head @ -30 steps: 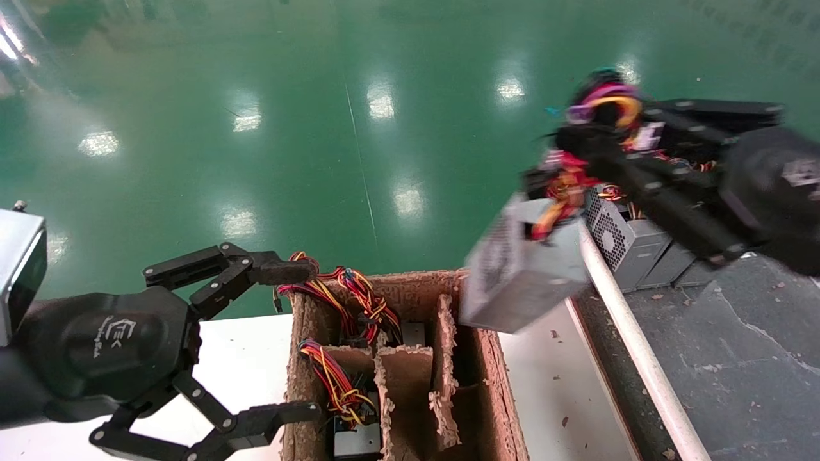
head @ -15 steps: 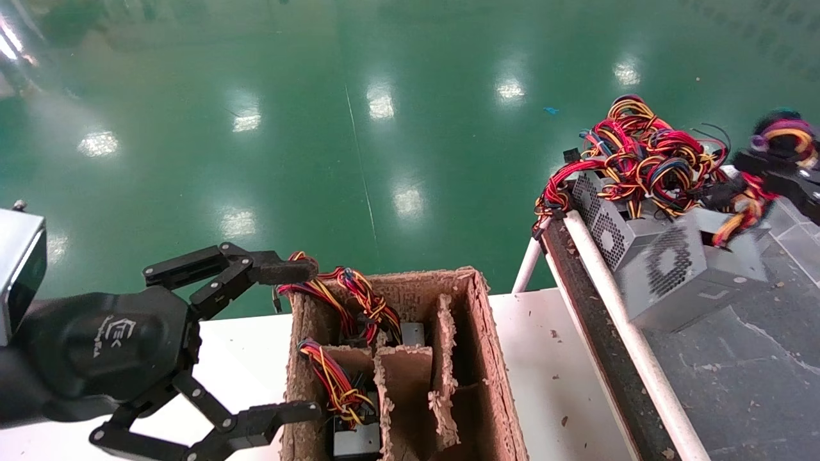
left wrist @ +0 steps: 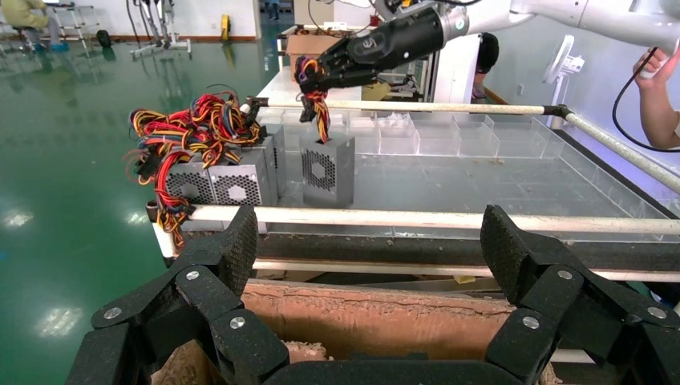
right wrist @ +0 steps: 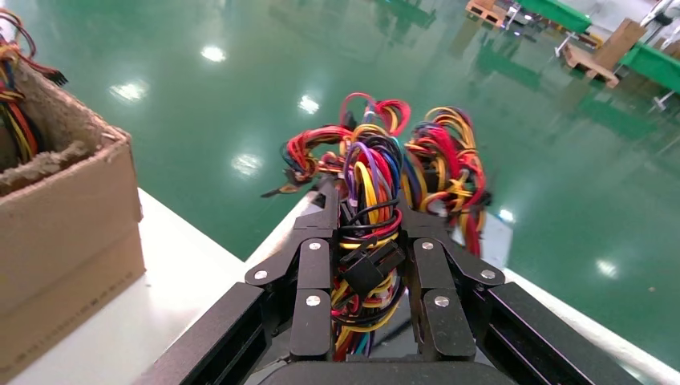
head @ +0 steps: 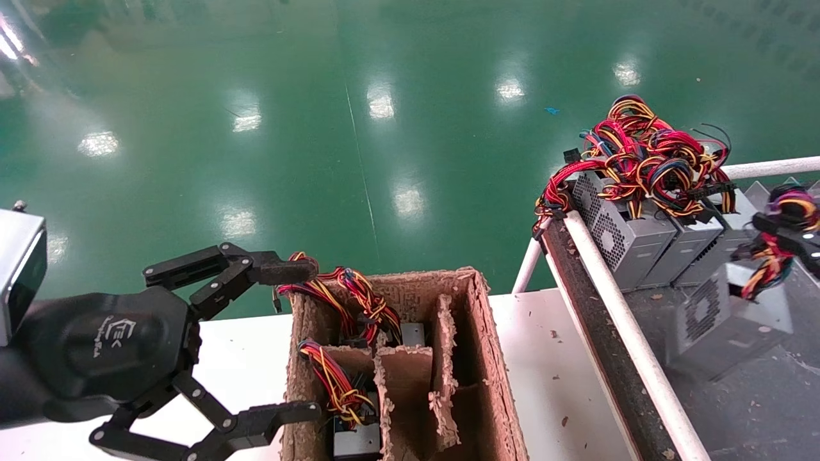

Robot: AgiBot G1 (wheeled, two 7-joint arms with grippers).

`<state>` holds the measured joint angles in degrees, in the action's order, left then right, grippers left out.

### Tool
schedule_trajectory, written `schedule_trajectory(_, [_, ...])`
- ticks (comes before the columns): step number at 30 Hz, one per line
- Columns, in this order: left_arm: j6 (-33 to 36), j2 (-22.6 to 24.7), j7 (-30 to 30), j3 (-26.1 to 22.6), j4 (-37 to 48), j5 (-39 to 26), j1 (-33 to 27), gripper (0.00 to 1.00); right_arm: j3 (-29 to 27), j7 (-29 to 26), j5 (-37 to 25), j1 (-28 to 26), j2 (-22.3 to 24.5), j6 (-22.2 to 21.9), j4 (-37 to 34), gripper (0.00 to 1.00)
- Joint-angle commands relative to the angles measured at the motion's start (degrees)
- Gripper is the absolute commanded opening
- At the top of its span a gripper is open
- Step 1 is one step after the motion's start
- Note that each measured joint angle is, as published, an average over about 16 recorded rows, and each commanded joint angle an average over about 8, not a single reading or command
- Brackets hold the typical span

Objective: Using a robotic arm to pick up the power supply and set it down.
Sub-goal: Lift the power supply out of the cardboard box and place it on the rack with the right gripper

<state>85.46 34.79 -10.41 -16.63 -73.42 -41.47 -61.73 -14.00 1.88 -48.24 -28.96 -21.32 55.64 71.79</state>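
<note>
My right gripper is holding the power supply and should move it about 7 cm toward the row of power supplies before letting go. The power supply's lower edge is above the dark grey surface, short of the row.
The power supply (head: 724,326), a silvery-grey box with a perforated vent face, hangs by its wire bundle (right wrist: 365,233) from my right gripper (head: 788,224). That gripper is shut on the red, yellow and black wires. The box hangs low over the dark grey surface (head: 737,410) beyond the white rail; I cannot tell whether it touches. The left wrist view shows the power supply (left wrist: 327,168) next to a row of similar units, under the right gripper (left wrist: 317,76). My left gripper (head: 295,342) stands open and empty beside the cardboard box (head: 487,358).
A row of grey units (head: 628,237) topped by tangled wires (head: 640,160) lines the far end of the grey surface. A white rail (head: 615,288) borders it. The divided cardboard box holds more units and wires (head: 333,384). A person's hand (left wrist: 653,72) is beyond.
My right gripper has carried the power supply rightward from above the cardboard box, over the white rail, and lowered it near the row of units. The left arm has not moved.
</note>
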Motion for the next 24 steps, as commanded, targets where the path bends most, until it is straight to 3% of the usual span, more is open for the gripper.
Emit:
schedule_trajectory(1, [0.0, 0.0, 0.0, 0.0, 0.0, 0.0, 0.0, 1.0, 0.3, -0.5, -0.5, 0.8, -0.7, -1.1, 1.2, 0.0])
schedule_trajectory(6, [0.0, 0.0, 0.0, 0.0, 0.0, 0.0, 0.0, 1.0, 4.1, -2.0, -1.9, -2.7, -2.1, -2.7, 2.4, 0.0])
schedule_trajectory(13, [0.0, 0.0, 0.0, 0.0, 0.0, 0.0, 0.0, 1.0, 10.3, -3.7, -4.5, -11.4, -4.5, -2.7, 0.9, 0.02])
schedule_trajectory(21, [0.0, 0.0, 0.0, -0.1, 0.0, 0.1, 0.0, 1.0, 16.5, -5.0, -8.1, -21.6, -7.0, 0.3, -4.2, 0.99])
schedule_trajectory(24, [0.0, 0.0, 0.0, -0.1, 0.0, 0.1, 0.0, 1.0, 17.7, -5.1, -8.8, -23.9, -7.4, 1.6, -5.8, 1.0])
